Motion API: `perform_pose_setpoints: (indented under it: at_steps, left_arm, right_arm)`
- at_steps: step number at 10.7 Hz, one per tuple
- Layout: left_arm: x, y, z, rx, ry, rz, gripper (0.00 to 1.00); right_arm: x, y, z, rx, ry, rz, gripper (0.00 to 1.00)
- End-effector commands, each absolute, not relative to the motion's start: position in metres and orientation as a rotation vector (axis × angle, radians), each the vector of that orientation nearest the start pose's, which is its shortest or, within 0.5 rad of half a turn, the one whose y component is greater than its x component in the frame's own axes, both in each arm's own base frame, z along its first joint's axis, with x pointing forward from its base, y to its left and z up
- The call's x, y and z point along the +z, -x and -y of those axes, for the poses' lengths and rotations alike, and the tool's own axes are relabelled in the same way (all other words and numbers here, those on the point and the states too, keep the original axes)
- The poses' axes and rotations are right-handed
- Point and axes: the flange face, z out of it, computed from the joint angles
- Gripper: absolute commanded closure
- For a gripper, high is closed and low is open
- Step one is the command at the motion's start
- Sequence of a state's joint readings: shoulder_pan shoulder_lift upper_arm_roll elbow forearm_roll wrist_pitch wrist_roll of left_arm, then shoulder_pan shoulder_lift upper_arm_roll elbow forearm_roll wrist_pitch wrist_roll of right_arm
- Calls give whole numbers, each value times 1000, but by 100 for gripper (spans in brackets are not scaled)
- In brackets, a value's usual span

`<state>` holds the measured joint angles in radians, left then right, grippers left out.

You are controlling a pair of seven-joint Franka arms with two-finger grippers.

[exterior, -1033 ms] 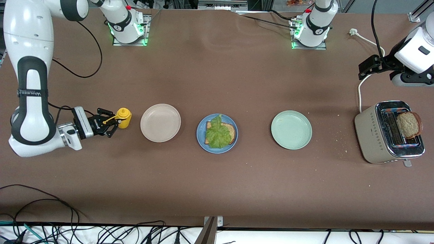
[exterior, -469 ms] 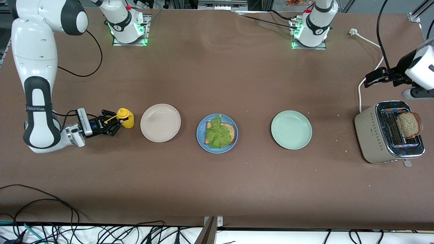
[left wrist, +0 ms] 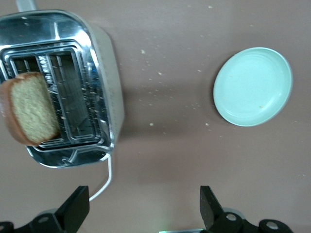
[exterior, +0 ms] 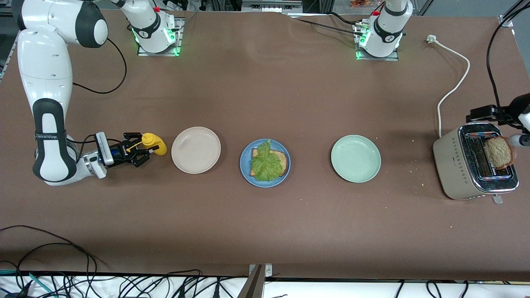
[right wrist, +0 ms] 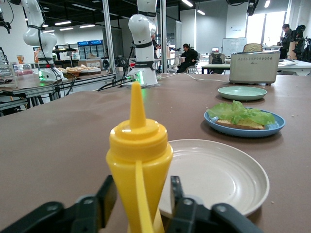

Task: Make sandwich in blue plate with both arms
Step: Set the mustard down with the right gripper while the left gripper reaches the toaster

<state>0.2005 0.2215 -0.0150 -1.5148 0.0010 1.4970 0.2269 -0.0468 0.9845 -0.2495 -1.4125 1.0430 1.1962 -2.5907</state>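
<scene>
The second slice of bread should go on top of the lettuce on the blue plate (exterior: 244, 165), so next my left gripper should grab the slice by its crusted edge (exterior: 510, 150).
The blue plate (exterior: 244, 165) sits mid-table with a slice of brown bread (exterior: 283, 157) and a green lettuce leaf (exterior: 267, 163) on top. A second slice of bread (exterior: 499, 151) leans out of the toaster (exterior: 455, 165) at the left arm's end of the table. My left gripper (exterior: 476, 114) hangs open over the table beside the toaster, nothing between its fingers (left wrist: 77, 206). My right gripper (exterior: 143, 148) is low at the right arm's end, open around a yellow squeeze bottle (right wrist: 140, 160), with a gap on each side.
A beige plate (exterior: 196, 150) lies between the bottle and the blue plate. A pale green plate (exterior: 355, 158) lies between the blue plate and the toaster. The toaster's white cable (exterior: 453, 89) runs toward the left arm's base. Crumbs dot the cloth near the toaster.
The right gripper's fingers have parted from the yellow bottle, which now stands on the table. The left gripper has swung down to the toaster.
</scene>
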Motion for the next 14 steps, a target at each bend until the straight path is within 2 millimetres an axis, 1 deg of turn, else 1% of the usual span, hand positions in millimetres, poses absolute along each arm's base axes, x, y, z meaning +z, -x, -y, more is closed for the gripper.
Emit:
perform_pose_setpoints:
  at_steps: [1,2,3,4,5,6,7,8,9,11,12,13,14]
  left_arm:
    - [485,-622,-145,353,3023,-166,10]
    - [477,-627,-154,324,3005,-190,9]
    - [469,-627,-176,310,3001,-165,0]
    - [460,-625,-199,303,2993,-168,0]
    - [453,-623,-209,319,2995,-222,0]
    - [449,-618,-224,340,2989,-270,0]
    - [444,-613,-241,353,2977,-251,0]
    - [433,-611,-253,354,2982,-257,0]
    - [419,-606,-269,360,2989,-257,0]
    - [397,-599,-288,350,3001,-257,0]
    - [384,-601,-289,347,3011,-258,0]
    - [379,-605,-287,337,3013,-258,0]
    - [377,-607,-283,329,3027,-235,0]
  right_arm:
    - [139,-623,69,-801,1041,1561,0]
    - [141,-624,88,-802,1082,1575,0]
    - [144,-624,110,-775,1155,1577,0]
    - [151,-624,129,-725,1236,1556,0]
    - [160,-626,147,-672,1316,1536,0]
    - [169,-626,160,-609,1400,1482,0]
    - [185,-627,171,-564,1476,1440,0]
    - [199,-628,180,-527,1544,1391,0]
    - [217,-631,183,-497,1606,1341,0]
    - [246,-635,185,-424,1706,1230,0]
    - [262,-637,182,-384,1755,1160,0]
    - [272,-638,180,-337,1798,1081,0]
    - [281,-639,179,-303,1831,1021,0]
